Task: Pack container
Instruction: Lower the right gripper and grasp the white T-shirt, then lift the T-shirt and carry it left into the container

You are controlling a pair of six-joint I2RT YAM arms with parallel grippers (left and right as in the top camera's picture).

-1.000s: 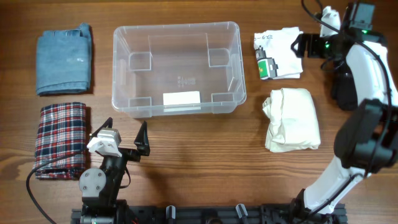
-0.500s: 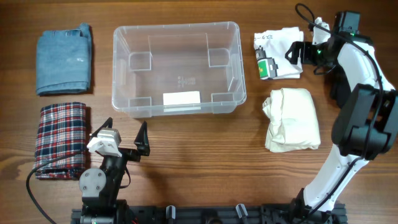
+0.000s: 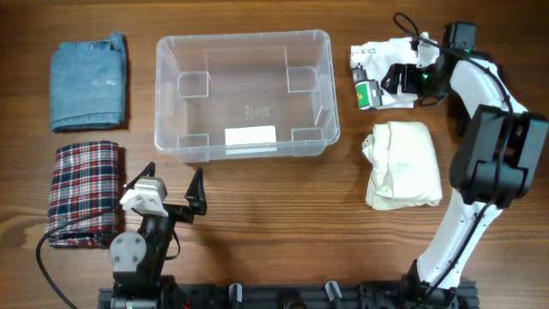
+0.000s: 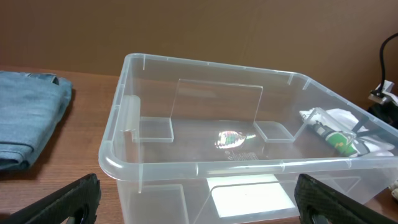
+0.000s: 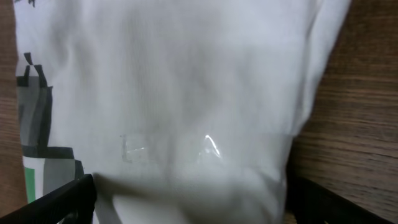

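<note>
My right gripper should close now on the white shirt (image 5: 191,186). The shirt bulges between my low, open fingers, so they would catch it.
The container (image 3: 243,94), a large clear plastic bin with a white label on its near side, stands empty at the table's middle back; it fills the left wrist view (image 4: 205,158). My left gripper (image 3: 171,193) is open and empty in front of it, near the table's front edge. My right gripper (image 3: 403,75) is open, its fingers astride a folded white shirt with a green and black print (image 3: 377,73) right of the bin. The shirt fills the right wrist view (image 5: 174,106).
A folded cream garment (image 3: 401,165) lies in front of the white shirt. Folded blue jeans (image 3: 87,81) lie left of the bin, and a folded red plaid shirt (image 3: 81,190) lies in front of them, left of my left gripper.
My right gripper has moved left and down from the table's back right corner onto the white printed shirt. The left arm has not moved.
</note>
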